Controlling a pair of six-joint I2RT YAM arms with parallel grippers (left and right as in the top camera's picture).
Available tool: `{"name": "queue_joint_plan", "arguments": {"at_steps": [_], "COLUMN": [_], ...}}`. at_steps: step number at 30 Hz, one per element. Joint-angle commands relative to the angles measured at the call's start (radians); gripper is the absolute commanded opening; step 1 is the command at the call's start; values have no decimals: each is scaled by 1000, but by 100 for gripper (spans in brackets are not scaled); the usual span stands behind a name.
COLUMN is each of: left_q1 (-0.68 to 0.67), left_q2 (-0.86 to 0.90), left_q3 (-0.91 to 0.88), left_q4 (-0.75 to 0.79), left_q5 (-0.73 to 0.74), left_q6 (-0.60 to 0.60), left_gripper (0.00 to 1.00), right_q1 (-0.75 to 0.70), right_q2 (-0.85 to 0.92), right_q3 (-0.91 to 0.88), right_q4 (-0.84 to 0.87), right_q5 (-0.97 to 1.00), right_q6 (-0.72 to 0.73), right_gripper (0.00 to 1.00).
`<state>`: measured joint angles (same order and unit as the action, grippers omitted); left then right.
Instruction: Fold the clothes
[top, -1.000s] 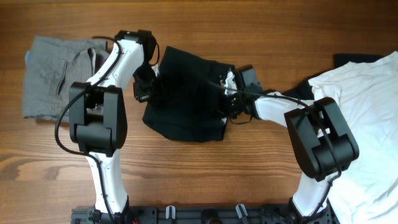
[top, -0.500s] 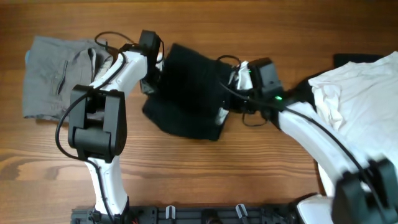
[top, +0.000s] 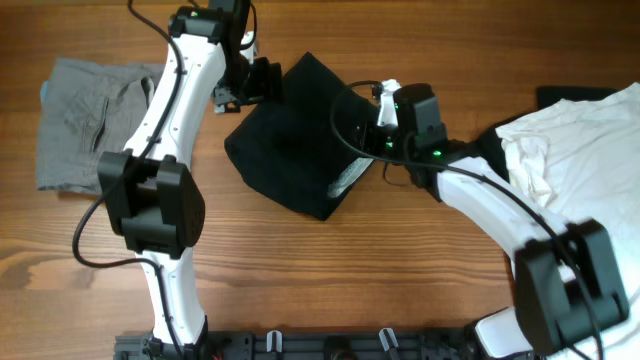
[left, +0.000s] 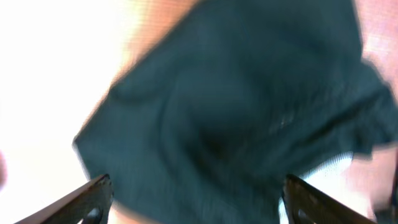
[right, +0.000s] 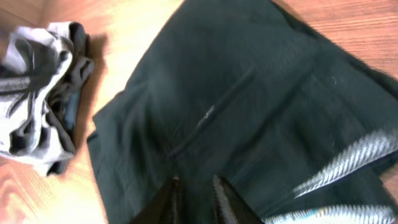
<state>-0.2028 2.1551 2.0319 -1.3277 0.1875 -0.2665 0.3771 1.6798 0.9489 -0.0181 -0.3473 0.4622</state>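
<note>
My left gripper grabs the folded black garment by its edge facing the grey garment next, to stack it there still folded.
A black garment (top: 295, 140) lies folded on the wooden table, turned like a diamond, with a striped lining (top: 350, 180) showing at its right corner. My left gripper (top: 268, 82) hovers at its upper left corner. In the left wrist view the gripper (left: 199, 190) stands wide open over the blurred dark cloth (left: 236, 106), holding nothing. My right gripper (top: 380, 130) is over the garment's right edge. In the right wrist view its tips (right: 196, 186) are a narrow gap apart above the flat cloth (right: 249, 106).
A folded grey garment (top: 85, 125) lies at the far left, also seen in the right wrist view (right: 37, 93). A crumpled white shirt (top: 590, 180) covers the right side, with a dark item (top: 570, 95) behind it.
My left gripper has let go of the black garment, opened wide and moved toward the far edge. The garment has turned and shifted. My right gripper's jaws have parted slightly.
</note>
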Motion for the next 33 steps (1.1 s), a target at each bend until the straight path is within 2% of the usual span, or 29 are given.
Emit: {"name": "queue_joint_plan", "arguments": {"at_steps": [1,3,4,6,12,15,18,23,24,25,26,27,29,32,33], "left_q1": [4,4,4,4,5,5,6,17,24,34,47,61,89,97,97], "left_q2": [-21,-35,-50,-85,-134,-134,-152,-306,-346,-387,-422,-449,-467,-451,-445], "left_q3": [10,10,10,10,-113,-302,-428,-570,-602,-644,-689,-738,-861,-1044,-1098], "left_q4": [-158,-246,-266,-286,-262,-166,-140,-99,-61,-5,54,122,292,592,686], "left_q5": [19,47,47,47,38,75,81,55,55,59,66,90,245,445,480], "left_q6": [-4,1,2,-1,-59,-90,-89,-117,-144,-193,-235,-261,-270,-283,-332], "left_gripper": [74,69,68,68,74,70,66,71,78,91,100,100,100,100,100], "right_q1": [5,1,-5,-11,-11,-11,-11,-11,-11,-11,-11,-11,-11,-11,-11], "right_q2": [146,209,240,268,271,271,271,271,271,271,271,271,271,271,271], "right_q3": [-2,-2,-2,-2,-2,-2,-2,-2,-2,-2,-2,-2,-2,-2,-2], "right_q4": [82,85,78,76,51,42,26,24,24,24,25,25,24,24,24], "right_q5": [11,11,-3,-48,-103,-106,-119,-126,-130,-130,-130,-129,-129,-130,-130], "right_q6": [-11,81,145,174,177,178,177,177,177,177,177,177,177,177,177], "right_gripper": [25,24,20,17,18,18,18,19,18,19,19,19,24,25,25]}}
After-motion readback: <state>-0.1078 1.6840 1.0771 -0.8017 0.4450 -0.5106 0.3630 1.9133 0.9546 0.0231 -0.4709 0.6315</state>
